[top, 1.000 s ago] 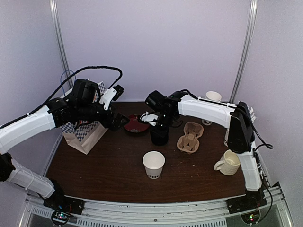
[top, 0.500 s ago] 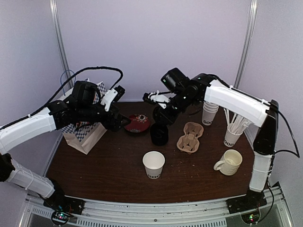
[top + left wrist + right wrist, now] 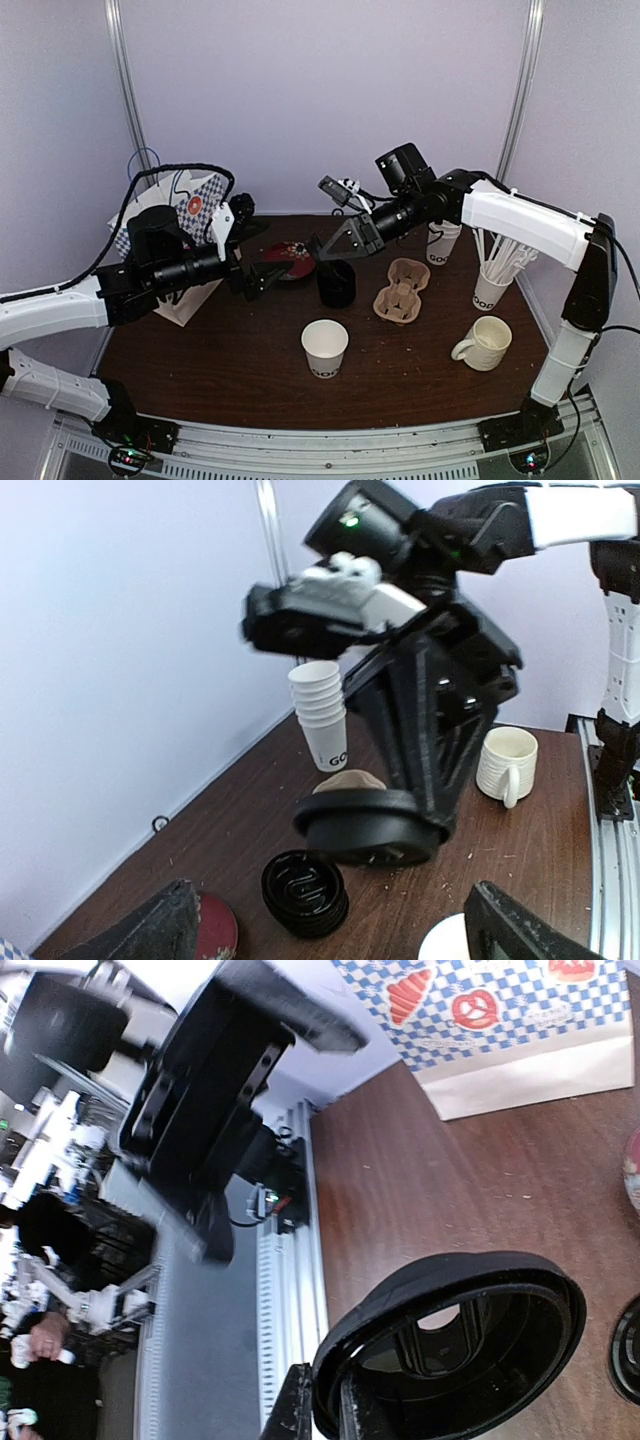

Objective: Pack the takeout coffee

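The black dome lid's rim should stay free to fit the cup, so I need to grab the lid by its raised top with my left gripper next.
My right gripper [image 3: 330,246] is shut on the rim of a black dome lid [image 3: 460,1350] and holds it in the air above the stack of black lids [image 3: 337,283]. The left wrist view shows the held lid [image 3: 370,827] over the lid stack [image 3: 305,892]. An open white "GOOD" cup [image 3: 324,347] stands at the front middle. The empty brown pulp carrier [image 3: 402,290] lies right of the lid stack. My left gripper [image 3: 254,281] is open and empty, left of the lid stack and facing the right gripper.
A checked paper bag [image 3: 185,225] stands at the back left, with a red bowl [image 3: 290,260] beside it. A stack of lidless cups [image 3: 443,240], a cup of stirrers [image 3: 490,282] and a cream mug [image 3: 485,343] are on the right.
My right gripper rose from the lid stack with one lid pinched and drew back to the right. My left arm drew back and lowered, clear of the bag.
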Controlling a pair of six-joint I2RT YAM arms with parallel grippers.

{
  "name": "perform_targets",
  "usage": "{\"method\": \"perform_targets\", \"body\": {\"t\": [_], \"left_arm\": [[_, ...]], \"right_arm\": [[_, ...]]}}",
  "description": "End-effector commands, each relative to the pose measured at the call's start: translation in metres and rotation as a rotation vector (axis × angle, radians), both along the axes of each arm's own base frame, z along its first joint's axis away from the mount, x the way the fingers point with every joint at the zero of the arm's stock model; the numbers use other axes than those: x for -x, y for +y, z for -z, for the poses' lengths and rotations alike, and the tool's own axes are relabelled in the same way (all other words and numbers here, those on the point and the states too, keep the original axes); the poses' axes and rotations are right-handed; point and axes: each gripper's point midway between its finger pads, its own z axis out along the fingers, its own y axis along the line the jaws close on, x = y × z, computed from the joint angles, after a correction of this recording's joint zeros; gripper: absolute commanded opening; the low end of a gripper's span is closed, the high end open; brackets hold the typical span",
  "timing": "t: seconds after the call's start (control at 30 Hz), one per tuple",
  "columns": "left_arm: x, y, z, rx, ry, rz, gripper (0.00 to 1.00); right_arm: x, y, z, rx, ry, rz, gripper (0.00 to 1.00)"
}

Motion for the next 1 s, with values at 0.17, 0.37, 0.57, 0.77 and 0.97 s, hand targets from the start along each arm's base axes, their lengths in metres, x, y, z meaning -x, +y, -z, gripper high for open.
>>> {"method": "perform_targets", "body": {"t": [0.17,0.37,0.57,0.77,0.97], "left_arm": [[0.019,-0.025,-0.020,0.042,-0.171,-0.015,0.98],[0.011,-0.028,-0.018,0.068,-0.181,-0.048,0.98],[0.011,-0.040,-0.015,0.071,-0.174,-0.009,0.94],[0.009,-0.045,-0.009,0.062,-0.159,-0.004,0.86],[0.007,-0.048,-0.007,0.066,-0.152,-0.002,0.76]], "right_arm": [[0.013,0.008,-0.048,-0.207,0.123,-0.096,0.07],[0.016,0.009,-0.052,-0.239,0.164,-0.107,0.08],[0.019,0.007,-0.057,-0.252,0.161,-0.117,0.09],[0.020,0.007,-0.063,-0.277,0.173,-0.126,0.09],[0.020,0.008,-0.060,-0.281,0.184,-0.126,0.10]]}}
